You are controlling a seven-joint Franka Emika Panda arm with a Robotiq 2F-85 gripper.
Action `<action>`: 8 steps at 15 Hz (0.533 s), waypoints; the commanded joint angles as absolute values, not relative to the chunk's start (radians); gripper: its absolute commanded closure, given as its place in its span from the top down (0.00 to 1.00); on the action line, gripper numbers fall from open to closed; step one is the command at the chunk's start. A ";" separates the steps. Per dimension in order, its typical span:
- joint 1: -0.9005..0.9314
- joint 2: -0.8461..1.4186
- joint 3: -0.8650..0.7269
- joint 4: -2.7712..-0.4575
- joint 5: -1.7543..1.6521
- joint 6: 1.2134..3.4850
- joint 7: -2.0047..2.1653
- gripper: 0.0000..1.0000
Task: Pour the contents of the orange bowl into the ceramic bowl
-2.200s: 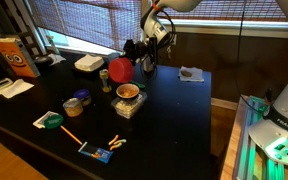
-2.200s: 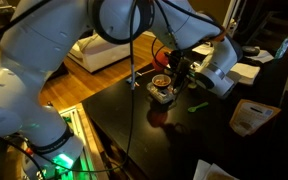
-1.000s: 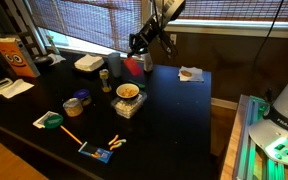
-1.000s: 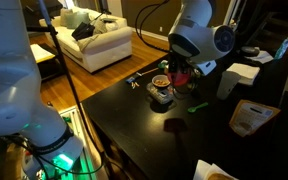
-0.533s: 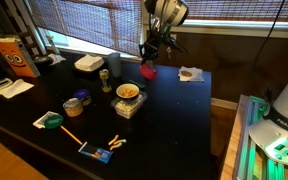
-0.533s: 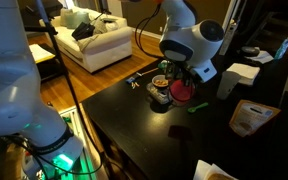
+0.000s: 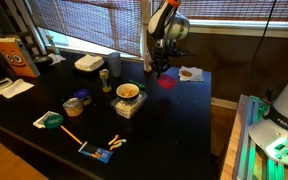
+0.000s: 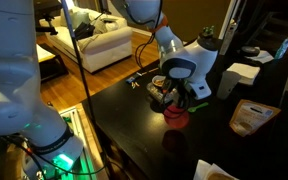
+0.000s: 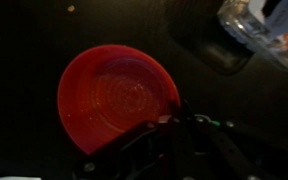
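Observation:
The red bowl is still above the tabletop, so I should move the bowl about 13 cm toward the white cloth and lower it about 8 cm before my gripper lets go of it.
My gripper [image 7: 163, 68] is shut on the rim of the red bowl, which hangs low over the dark table to the right of the ceramic bowl [image 7: 128, 93]. In the wrist view the red bowl [image 9: 114, 95] faces the camera level, and its inside looks empty. My gripper [image 9: 170, 122] pinches its lower right rim. The ceramic bowl [image 8: 160, 90] holds brownish contents and stands just behind the red bowl [image 8: 176, 116] and my gripper [image 8: 182, 101]. Whether the red bowl touches the table I cannot tell.
A white squarish container [image 7: 88, 63], a jar [image 7: 104, 76], a small bluish dish [image 7: 75, 103] and a green disc [image 7: 50, 121] lie to the left. A white cloth [image 7: 191, 73] lies at the back right. A clear container [image 9: 262, 27] sits close by in the wrist view.
The arm has swung the red bowl from its tilted spot over the ceramic bowl to the right and down, turning it level. The gripper has stayed shut on it.

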State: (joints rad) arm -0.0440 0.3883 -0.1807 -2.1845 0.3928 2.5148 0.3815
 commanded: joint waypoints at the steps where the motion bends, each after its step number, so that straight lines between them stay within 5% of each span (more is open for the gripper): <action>1: -0.011 0.480 -0.247 -2.092 0.202 2.391 0.585 0.01; 8: -0.003 0.625 -0.267 -1.873 0.000 2.064 0.753 0.01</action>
State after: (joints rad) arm -0.0031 0.5462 -0.2702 -1.9890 0.0561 2.1612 0.7088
